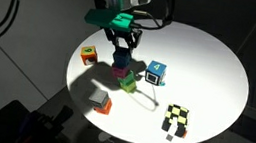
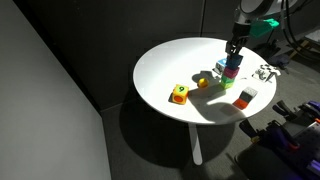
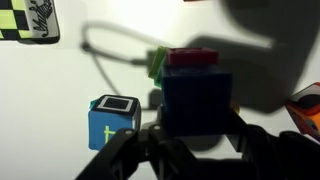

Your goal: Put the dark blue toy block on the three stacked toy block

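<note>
The dark blue block stands directly over the magenta cube and would land on the stack [image 1: 127, 78] if I opened now, so it is time to release the block.
My gripper [image 1: 123, 51] is shut on the dark blue toy block [image 1: 121, 61] and holds it just above the stack. The stack [image 1: 127, 78] has a magenta cube on top and bright green below. In the other exterior view the gripper [image 2: 232, 52] holds the dark blue block [image 2: 231, 62] over the stack [image 2: 229, 74]. In the wrist view the dark blue block [image 3: 197, 95] fills the space between the fingers of the gripper [image 3: 198, 128]. The stack's red-pink top and green edge [image 3: 190, 58] show behind it. Whether the block touches the stack I cannot tell.
A light blue cube with a yellow-green "4" on one face [image 1: 156, 72] stands close beside the stack. On the round white table [image 1: 210, 63] are also an orange block [image 1: 89, 53], a grey-and-orange block [image 1: 100, 100] and a yellow-black checkered block [image 1: 177, 119].
</note>
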Available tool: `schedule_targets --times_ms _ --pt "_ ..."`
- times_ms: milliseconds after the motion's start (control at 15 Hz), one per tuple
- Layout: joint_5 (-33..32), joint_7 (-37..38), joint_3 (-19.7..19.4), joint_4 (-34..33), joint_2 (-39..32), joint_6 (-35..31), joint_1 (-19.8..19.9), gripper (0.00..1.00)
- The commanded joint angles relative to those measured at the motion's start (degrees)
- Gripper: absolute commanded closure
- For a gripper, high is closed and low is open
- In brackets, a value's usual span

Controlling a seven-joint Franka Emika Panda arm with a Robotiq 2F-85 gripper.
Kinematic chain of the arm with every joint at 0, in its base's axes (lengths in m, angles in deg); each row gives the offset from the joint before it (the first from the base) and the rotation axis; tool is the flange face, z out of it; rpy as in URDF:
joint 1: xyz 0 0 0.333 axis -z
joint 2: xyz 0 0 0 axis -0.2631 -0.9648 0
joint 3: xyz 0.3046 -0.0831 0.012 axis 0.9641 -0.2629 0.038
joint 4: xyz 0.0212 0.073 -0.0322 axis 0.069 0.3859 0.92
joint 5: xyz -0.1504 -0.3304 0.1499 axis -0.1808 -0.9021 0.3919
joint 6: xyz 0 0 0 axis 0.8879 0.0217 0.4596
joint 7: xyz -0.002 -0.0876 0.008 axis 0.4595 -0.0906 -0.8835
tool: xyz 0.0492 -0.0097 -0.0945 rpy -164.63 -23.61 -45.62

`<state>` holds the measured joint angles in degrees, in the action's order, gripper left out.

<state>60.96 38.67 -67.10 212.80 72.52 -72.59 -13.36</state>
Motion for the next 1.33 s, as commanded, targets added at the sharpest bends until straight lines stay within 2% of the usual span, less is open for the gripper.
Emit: schedule_targets --times_ms 0,467,533,600,733,1267 --pt "-0.52 1.17 -0.29 -1.29 -0.82 0.07 0.05 0.67" --pt "-0.42 0.88 -0.3 -1.37 -1.43 0.3 0.14 0.67" --pt "-0.54 0.91 -0.34 -1.37 -1.5 0.28 0.12 0.33" --pt "-0.65 0.94 -0.38 -1.36 -1.52 0.24 0.1 0.16" --pt "-0.52 0.78 -0.36 -1.34 -1.45 0.33 0.18 0.01" --pt "0.73 -0.96 0.03 -0.2 0.36 0.71 1.03 0.0"
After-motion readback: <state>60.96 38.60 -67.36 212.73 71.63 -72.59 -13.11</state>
